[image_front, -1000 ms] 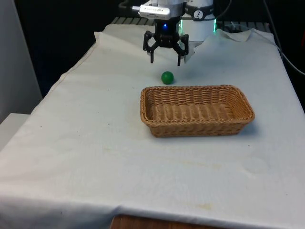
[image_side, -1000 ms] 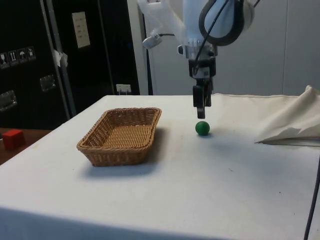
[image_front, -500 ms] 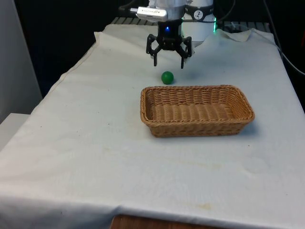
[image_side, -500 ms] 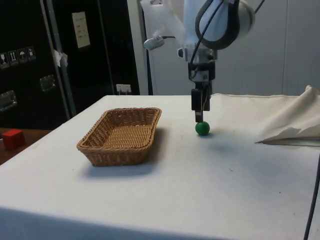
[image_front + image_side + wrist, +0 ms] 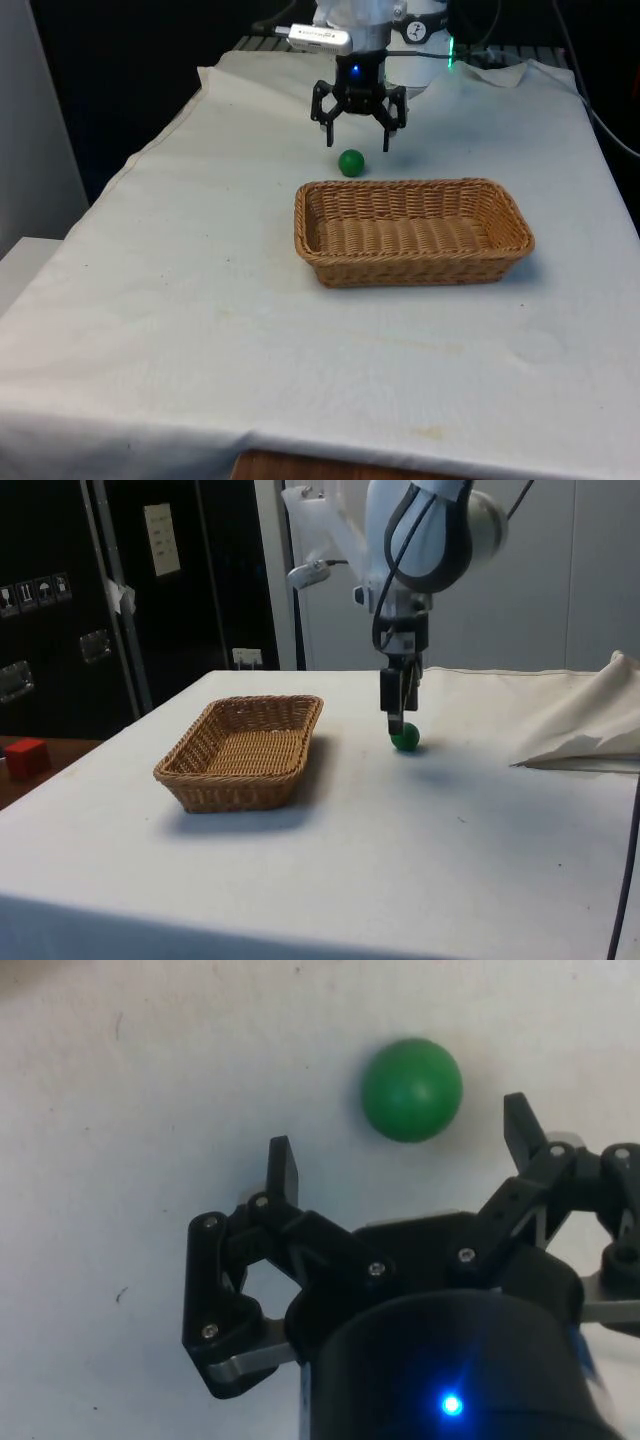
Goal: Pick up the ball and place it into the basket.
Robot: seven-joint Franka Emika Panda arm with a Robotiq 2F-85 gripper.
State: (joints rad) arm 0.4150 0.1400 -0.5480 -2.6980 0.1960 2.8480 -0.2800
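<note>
My gripper grabs the green ball [image 5: 351, 162] by its round sides next, to place the ball into the wicker basket [image 5: 411, 231].
A small green ball [image 5: 351, 162] [image 5: 405, 738] [image 5: 411, 1090] rests on the white cloth just beyond the far long side of the wicker basket [image 5: 411, 231] [image 5: 244, 750]. My black gripper [image 5: 358, 139] [image 5: 398, 720] [image 5: 400, 1150] hangs open a little above the cloth, just behind the ball as the front view has it. The ball lies a little ahead of the fingertips, not between them, and nothing is held. The basket is empty.
A bunched fold of white cloth [image 5: 585, 725] lies at the side view's right, beyond the ball. A small red block [image 5: 26, 757] sits off the table at the side view's left. Bare cloth stretches in front of the basket.
The gripper has come down towards the cloth and shifted slightly to the front view's right, ending close behind the ball. The ball and the basket have stayed put.
</note>
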